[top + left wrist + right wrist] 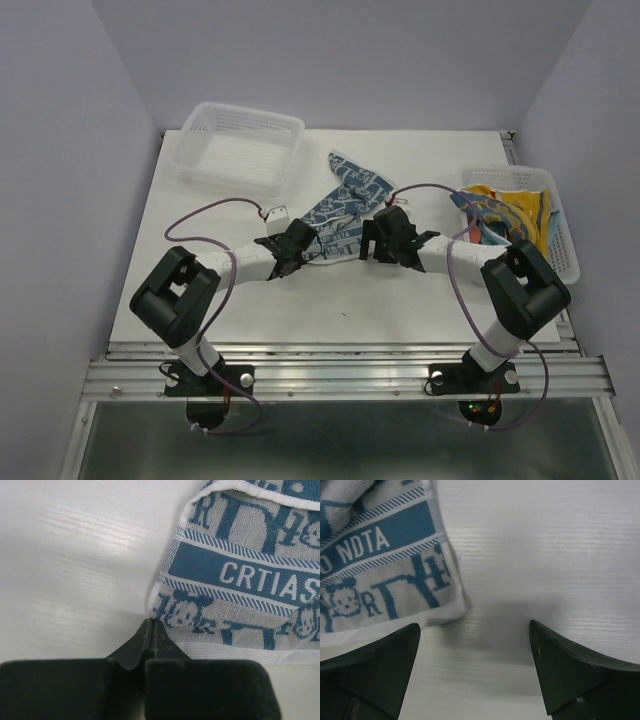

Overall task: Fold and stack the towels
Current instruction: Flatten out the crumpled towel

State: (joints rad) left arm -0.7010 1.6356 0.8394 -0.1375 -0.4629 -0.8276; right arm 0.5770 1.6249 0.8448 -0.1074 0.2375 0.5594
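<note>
Next, my right gripper picks up the blue-and-white towel's loose near corner (358, 257) (458, 610), opposite my left gripper's corner, to stretch the towel's edge for folding.
A blue-and-white patterned towel (345, 200) lies crumpled in the middle of the white table (420, 160). My left gripper (310, 250) sits at its near left corner. In the left wrist view the gripper (150, 621) is shut, its tips pinching the very corner of the towel (240, 575). My right gripper (375, 240) is at the towel's near right corner. The right wrist view shows this gripper (475, 627) open wide over bare table, the towel's corner (380, 565) just ahead of its left finger (380, 655). More towels (510, 210), yellow, navy and light blue, are piled in the right basket.
An empty white mesh basket (200, 115) stands at the back left. A second white mesh basket (565, 250) at the right edge holds the towel pile. Purple cables loop over both arms. Grey walls close in the table on three sides.
</note>
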